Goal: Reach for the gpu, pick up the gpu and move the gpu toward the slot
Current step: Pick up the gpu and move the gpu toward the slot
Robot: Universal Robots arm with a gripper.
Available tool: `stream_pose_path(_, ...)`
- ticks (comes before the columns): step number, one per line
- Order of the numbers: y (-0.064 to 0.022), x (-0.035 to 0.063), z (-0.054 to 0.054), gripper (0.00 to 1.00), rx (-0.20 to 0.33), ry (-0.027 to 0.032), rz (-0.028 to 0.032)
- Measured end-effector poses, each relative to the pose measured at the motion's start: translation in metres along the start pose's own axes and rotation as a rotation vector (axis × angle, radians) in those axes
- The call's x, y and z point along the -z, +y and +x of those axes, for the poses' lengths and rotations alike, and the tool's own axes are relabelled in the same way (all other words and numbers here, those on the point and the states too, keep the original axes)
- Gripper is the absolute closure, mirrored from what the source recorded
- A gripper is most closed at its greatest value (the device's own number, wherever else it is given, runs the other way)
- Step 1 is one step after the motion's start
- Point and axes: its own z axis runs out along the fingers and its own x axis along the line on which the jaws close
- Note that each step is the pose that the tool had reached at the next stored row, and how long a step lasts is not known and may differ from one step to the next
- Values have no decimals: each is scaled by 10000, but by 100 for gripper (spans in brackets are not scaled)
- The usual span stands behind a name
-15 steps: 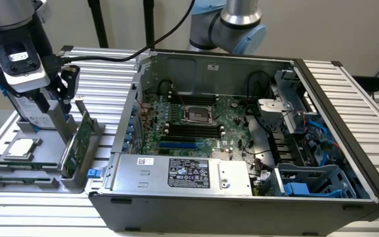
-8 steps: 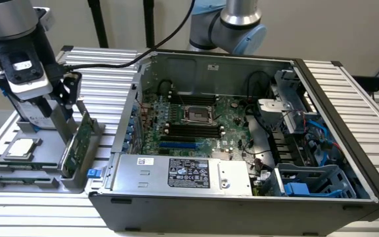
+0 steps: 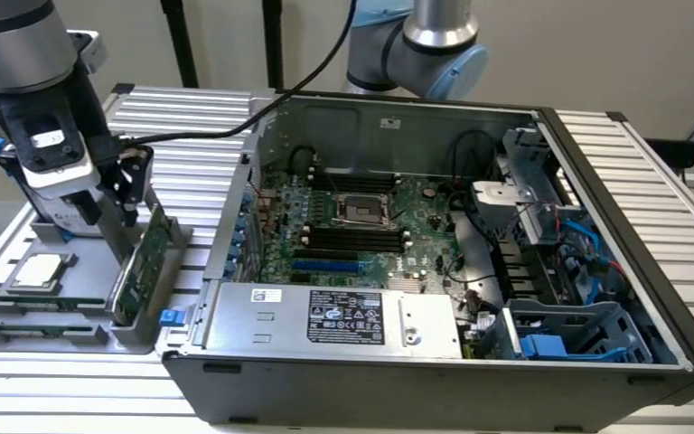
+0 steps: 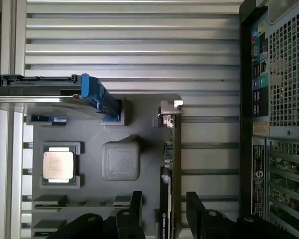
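Note:
My gripper should next grab the GPU by its upper edge [image 3: 137, 258] to pick it up. That edge is free, while the grey holder tray surrounds the GPU's lower part.
The gpu [image 3: 141, 268] stands on edge in the grey holder tray [image 3: 76, 340] at the exterior view's left, beside the open computer case [image 3: 636, 271]. In the wrist view the gpu [image 4: 172, 159] appears edge-on, its silver bracket [image 4: 169, 107] at the far end. My gripper [image 3: 127, 210] hangs just over the card's upper edge. It is open: the two black fingers [image 4: 136, 209] of the gripper [image 4: 164, 214] straddle the card, one on each side, with a gap to each face. The blue expansion slot [image 3: 323, 268] lies on the motherboard inside the case.
The tray also holds a processor chip [image 4: 59, 165], memory sticks [image 3: 33, 304] and a hard drive with blue rails [image 4: 70, 94]. A silver power supply [image 3: 335, 316] sits along the case's near wall; cables and drive bays [image 3: 558, 271] crowd its right side.

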Motion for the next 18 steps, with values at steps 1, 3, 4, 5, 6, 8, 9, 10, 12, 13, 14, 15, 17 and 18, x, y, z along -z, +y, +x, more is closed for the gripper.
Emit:
stream_pose_path(1, -3, -18, 0, 52, -17, -4, 5)
stream_pose_path(3, -12, -53, 0, 52, -51, -20, 14)
stream_pose_path(4, -18, -70, 1, 52, -73, -36, 20)
stream_pose_path(5, -24, -84, 1, 52, -92, -52, 26)
stream_pose_path(6, -30, -98, 1, 52, -111, -71, 35)
stream_pose_path(8, -43, -125, 1, 52, -145, -117, 52)
stream_pose_path(9, -49, -139, 1, 52, -160, -139, 61)
stream_pose_path(10, -55, -154, 1, 52, -174, -159, 70)
stream_pose_path(12, -63, -187, 2, 52, -195, -175, 91)
stream_pose_path(13, -67, -205, 2, 52, -203, -179, 101)
stream_pose_path(14, -71, -222, 2, 52, -209, -184, 112)
stream_pose_path(15, -74, -239, 2, 52, -217, -188, 127)
stream_pose_path(17, -79, -270, 3, 52, -227, -200, 161)
stream_pose_path(18, -82, -285, 3, 52, -231, -206, 178)
